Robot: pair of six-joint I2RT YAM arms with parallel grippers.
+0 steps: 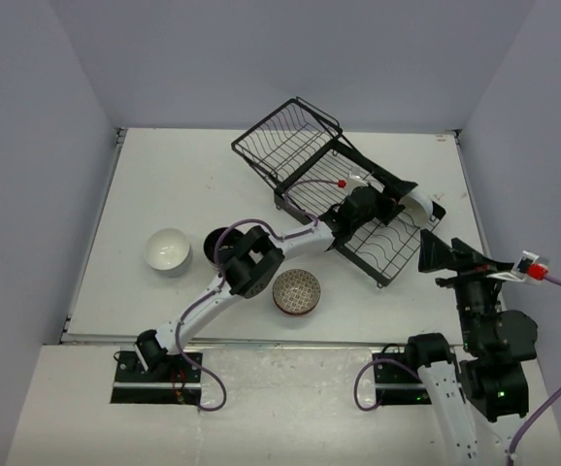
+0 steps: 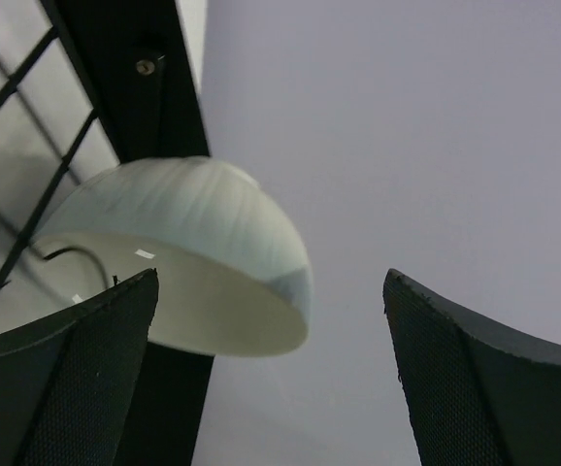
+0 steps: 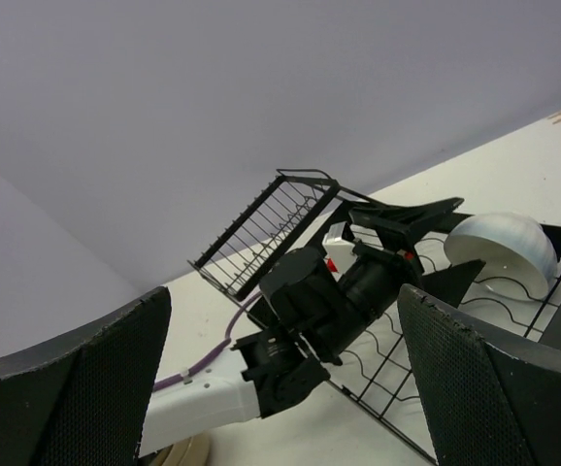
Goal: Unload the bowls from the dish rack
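The left gripper grabs the pale bowl by its exposed rim (image 2: 298,309) next, which leaves the bowl's base free to rest on the tabletop.
The black wire dish rack (image 1: 295,146) lies slantwise at the table's middle right. One pale bowl (image 1: 424,201) stands on edge in its right end. My left gripper (image 1: 404,197) is open around that bowl. In the left wrist view the bowl (image 2: 193,233) hangs over the left finger (image 2: 86,369), and the gripper (image 2: 272,275) holds nothing. My right gripper (image 1: 436,257) is open and empty, just right of the rack. Its view (image 3: 282,291) shows the left gripper (image 3: 444,245) at the bowl (image 3: 502,248).
Three bowls stand on the table left of the rack: a white one (image 1: 168,250), a black one (image 1: 214,243) partly under the left arm, and a brown patterned one (image 1: 296,291). The rack's hinged basket (image 3: 271,218) tilts upward at the far end.
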